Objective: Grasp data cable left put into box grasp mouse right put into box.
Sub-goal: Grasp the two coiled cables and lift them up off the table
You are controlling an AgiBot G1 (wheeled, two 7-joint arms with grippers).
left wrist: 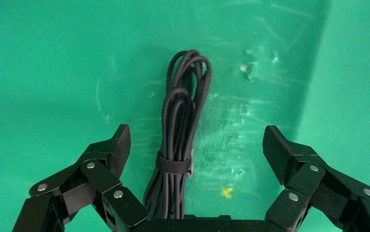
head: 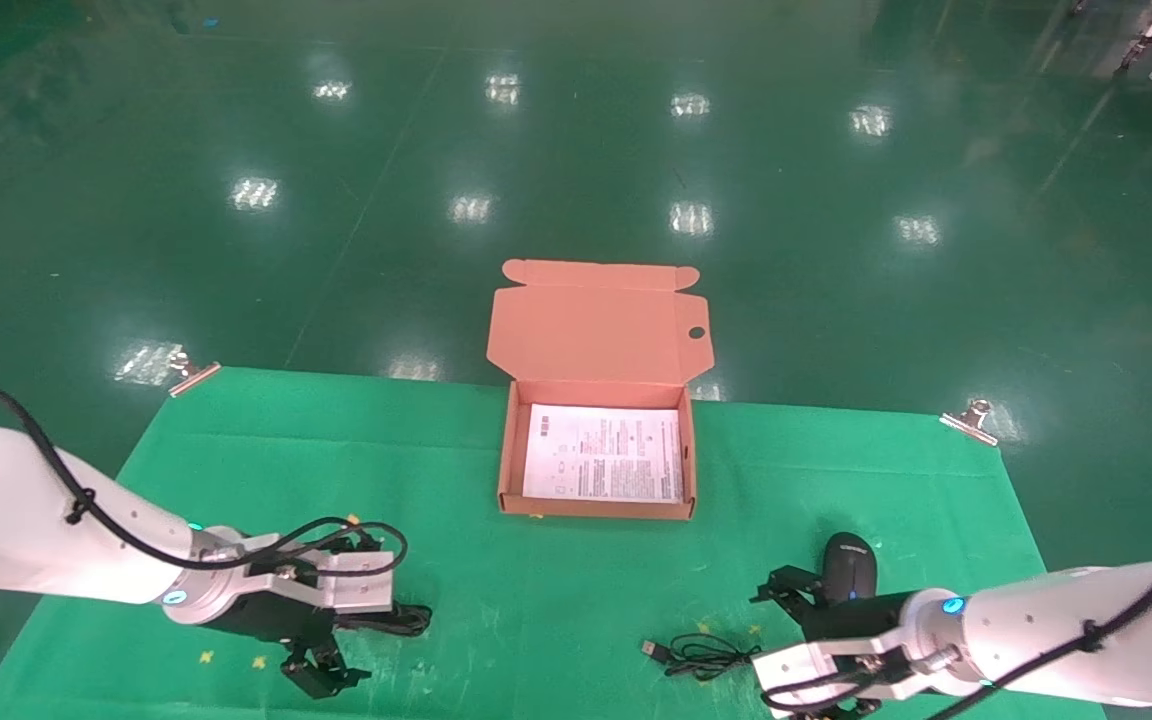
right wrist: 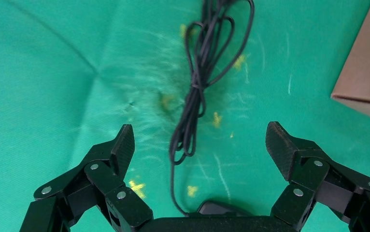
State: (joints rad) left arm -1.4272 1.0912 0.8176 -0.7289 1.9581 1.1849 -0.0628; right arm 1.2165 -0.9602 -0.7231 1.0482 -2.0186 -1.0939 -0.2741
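The data cable (left wrist: 183, 96) has its loops gathered tight at its strap (left wrist: 173, 165), and they spread loose at the end of the cable, so my left gripper next needs to grab the strap.
The data cable (left wrist: 183, 96), a narrow strapped bundle of black loops, lies on the green cloth. My left gripper (left wrist: 197, 142) is open and low over it, with the bundle between the fingers, nearer one finger. In the head view the left gripper (head: 351, 630) is at the front left and one end of the cable (head: 408, 619) shows beside it. The black mouse (head: 851, 566) lies at the front right. My right gripper (head: 791, 650) is open just above it, and the mouse (right wrist: 217, 209) shows under the palm. Its cord (right wrist: 197, 82) runs out between the open fingers. The orange box (head: 508, 450) stands open at the centre.
A white leaflet (head: 604, 453) lies flat in the box and the lid (head: 596, 330) stands open beyond it. The mouse cord's USB plug (head: 652, 649) lies at the front centre. Metal clips (head: 194, 372) (head: 971, 418) hold the cloth's far corners. A corner of the box (right wrist: 366, 72) shows in the right wrist view.
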